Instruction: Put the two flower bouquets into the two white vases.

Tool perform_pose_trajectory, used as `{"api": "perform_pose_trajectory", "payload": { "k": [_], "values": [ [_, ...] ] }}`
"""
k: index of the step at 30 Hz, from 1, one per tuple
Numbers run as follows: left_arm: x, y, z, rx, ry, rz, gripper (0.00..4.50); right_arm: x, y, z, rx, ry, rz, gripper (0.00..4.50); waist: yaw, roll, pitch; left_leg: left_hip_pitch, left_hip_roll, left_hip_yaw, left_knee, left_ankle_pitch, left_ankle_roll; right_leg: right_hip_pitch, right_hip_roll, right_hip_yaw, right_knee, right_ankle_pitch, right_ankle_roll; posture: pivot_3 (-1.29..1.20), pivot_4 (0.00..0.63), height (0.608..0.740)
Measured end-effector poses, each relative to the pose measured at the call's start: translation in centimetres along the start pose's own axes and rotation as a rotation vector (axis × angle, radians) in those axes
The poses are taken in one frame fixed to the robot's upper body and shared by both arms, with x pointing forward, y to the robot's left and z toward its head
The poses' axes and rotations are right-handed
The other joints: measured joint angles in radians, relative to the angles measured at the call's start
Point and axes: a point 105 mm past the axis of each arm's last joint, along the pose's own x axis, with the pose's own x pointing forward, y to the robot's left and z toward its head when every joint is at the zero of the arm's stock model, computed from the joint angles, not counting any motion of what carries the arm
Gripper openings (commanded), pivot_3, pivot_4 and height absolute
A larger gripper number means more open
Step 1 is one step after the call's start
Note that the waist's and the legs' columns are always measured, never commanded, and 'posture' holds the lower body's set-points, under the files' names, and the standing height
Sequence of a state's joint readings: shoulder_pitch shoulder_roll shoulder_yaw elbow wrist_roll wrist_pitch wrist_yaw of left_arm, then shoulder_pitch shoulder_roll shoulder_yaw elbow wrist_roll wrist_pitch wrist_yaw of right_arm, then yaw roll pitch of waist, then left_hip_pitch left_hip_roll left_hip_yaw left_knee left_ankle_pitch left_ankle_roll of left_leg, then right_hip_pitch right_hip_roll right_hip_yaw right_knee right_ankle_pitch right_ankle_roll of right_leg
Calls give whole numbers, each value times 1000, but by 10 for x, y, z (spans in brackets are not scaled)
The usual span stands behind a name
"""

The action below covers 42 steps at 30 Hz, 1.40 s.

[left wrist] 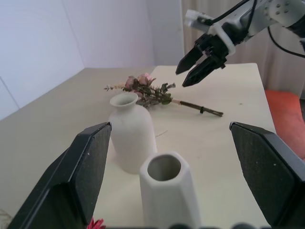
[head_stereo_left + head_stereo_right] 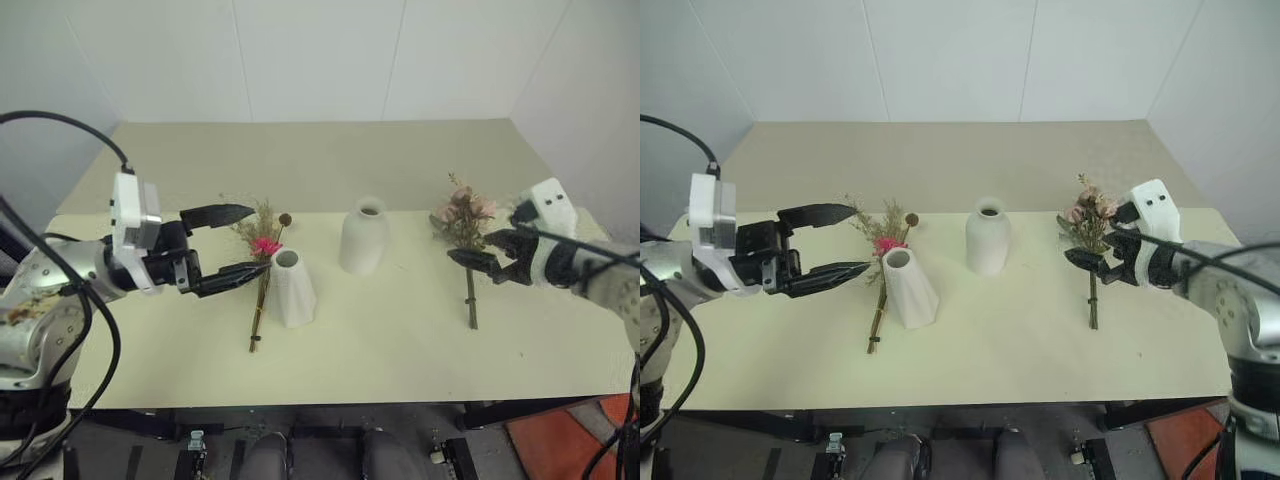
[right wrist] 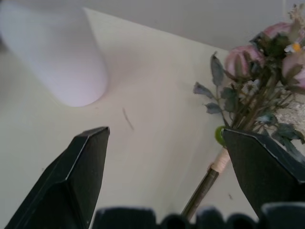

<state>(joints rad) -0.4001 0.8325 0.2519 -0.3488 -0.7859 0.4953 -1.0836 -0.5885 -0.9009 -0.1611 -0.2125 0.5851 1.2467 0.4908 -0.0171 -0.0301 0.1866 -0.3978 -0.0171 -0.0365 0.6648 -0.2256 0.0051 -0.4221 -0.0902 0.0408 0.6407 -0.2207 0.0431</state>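
I need to grab the pink rose bouquet by its wrapped stem (image 2: 470, 293) with my right gripper next, and then put it into a white vase (image 2: 363, 240).
The magenta bouquet (image 2: 264, 244) lies flat on the table, its stem (image 2: 256, 320) running toward the front edge. The tapered white vase (image 2: 290, 288) stands just right of it, clear of the blooms. My left gripper (image 2: 256, 240) hovers open, pointing sideways at the magenta flowers with nothing between its fingers. The bottle-shaped white vase (image 2: 364, 236) stands upright at the table's middle. Further right the pale pink rose bouquet (image 2: 463, 213) lies flat, stem (image 2: 471, 300) toward the front. My right gripper (image 2: 478, 250) is open just above that stem, below the blooms, holding nothing.
The pale yellow table (image 2: 400, 350) has bare room in front of the vases and between the bottle vase and the roses. A beige surface, level with the table, and white walls lie behind. In the left wrist view my right gripper (image 1: 200, 62) hangs above the rose bouquet (image 1: 145, 90).
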Motion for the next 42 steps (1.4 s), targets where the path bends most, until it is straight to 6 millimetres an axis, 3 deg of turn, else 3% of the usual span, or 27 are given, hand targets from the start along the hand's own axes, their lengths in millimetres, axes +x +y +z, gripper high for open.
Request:
{"api": "perform_pose_trajectory", "payload": {
  "k": [6,13,22,27,35,42],
  "values": [
    [10,8,9,37,-40,-63,4323,18,-16,-11,153,228,-78,4459,-1,0,0,-1,-1,0,0,0,0,-1,0,0,0,0,0,0,150,740],
    [14,10,6,25,-44,-87,4323,43,-30,-30,258,438,-127,4459,-12,0,0,-2,-1,1,0,0,0,-2,0,0,-1,0,0,0,150,740],
    [13,10,7,39,-47,-96,4323,76,-38,-30,239,485,-128,4459,-31,0,0,-2,-1,1,0,0,0,-2,0,0,0,0,0,0,150,740],
    [12,7,4,33,-39,-90,4323,86,-33,-32,187,506,-101,2928,-31,0,0,-2,-1,0,0,0,0,-3,0,0,0,0,0,0,150,740],
    [8,7,5,40,-40,-69,4323,86,-40,-33,160,509,-132,262,-29,0,0,-2,-1,0,0,0,0,-3,0,0,1,0,0,0,150,740],
    [9,7,5,41,-44,-71,4323,80,-44,-23,294,418,-114,226,-28,0,0,-2,-1,0,0,0,0,-3,0,0,1,0,0,0,150,740]
  ]
}}
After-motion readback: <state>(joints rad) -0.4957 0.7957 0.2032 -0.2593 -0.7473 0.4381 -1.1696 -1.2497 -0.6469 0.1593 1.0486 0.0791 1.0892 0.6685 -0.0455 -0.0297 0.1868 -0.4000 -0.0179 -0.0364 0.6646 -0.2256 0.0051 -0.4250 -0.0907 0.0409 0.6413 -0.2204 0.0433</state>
